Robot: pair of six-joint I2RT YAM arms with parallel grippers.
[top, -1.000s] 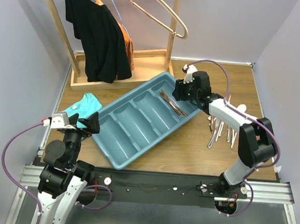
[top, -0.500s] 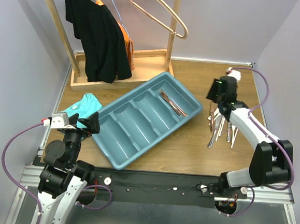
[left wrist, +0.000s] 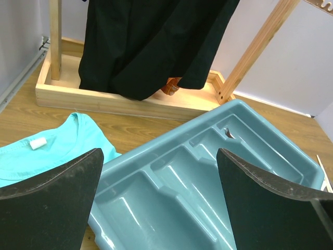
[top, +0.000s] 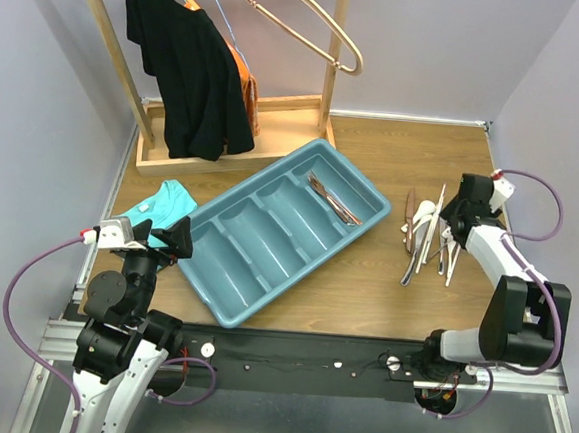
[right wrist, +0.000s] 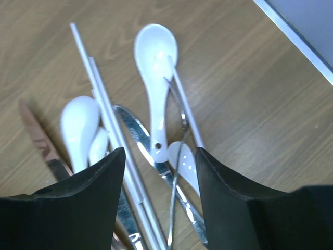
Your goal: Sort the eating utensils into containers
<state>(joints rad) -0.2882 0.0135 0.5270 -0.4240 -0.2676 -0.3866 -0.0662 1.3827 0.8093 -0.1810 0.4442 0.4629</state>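
The robot's right gripper will sort the thin silver fork into the tray section with the coppery forks, so it will grab the fork by its handle (right wrist: pixel 177 162) next.
The teal-blue tray (top: pixel 223 317) lies slantwise mid-table with four long compartments. Coppery forks (top: pixel 333 200) lie in its far right compartment; the other three look empty. It also shows in the left wrist view (left wrist: pixel 291 156). Loose utensils (top: pixel 423 237) lie on the table right of the tray: white spoons (right wrist: pixel 155 62), pale chopsticks (right wrist: pixel 101 99), silver knives (right wrist: pixel 136 127) and a coppery piece (right wrist: pixel 39 138). My right gripper (top: pixel 447 232) hovers over this pile, open and empty (right wrist: pixel 161 198). My left gripper (top: pixel 167 239) is open and empty near the tray's left end (left wrist: pixel 161 208).
A wooden rack (top: pixel 224 151) with a black garment (top: pixel 186 68) and a large copper hanger (top: pixel 305 22) stands at the back left. A teal folded cloth (top: pixel 155 206) lies left of the tray. Walls close in the table on both sides.
My right arm has swung from above the tray's far right compartment to the right, over the loose utensil pile. The left arm has not moved.
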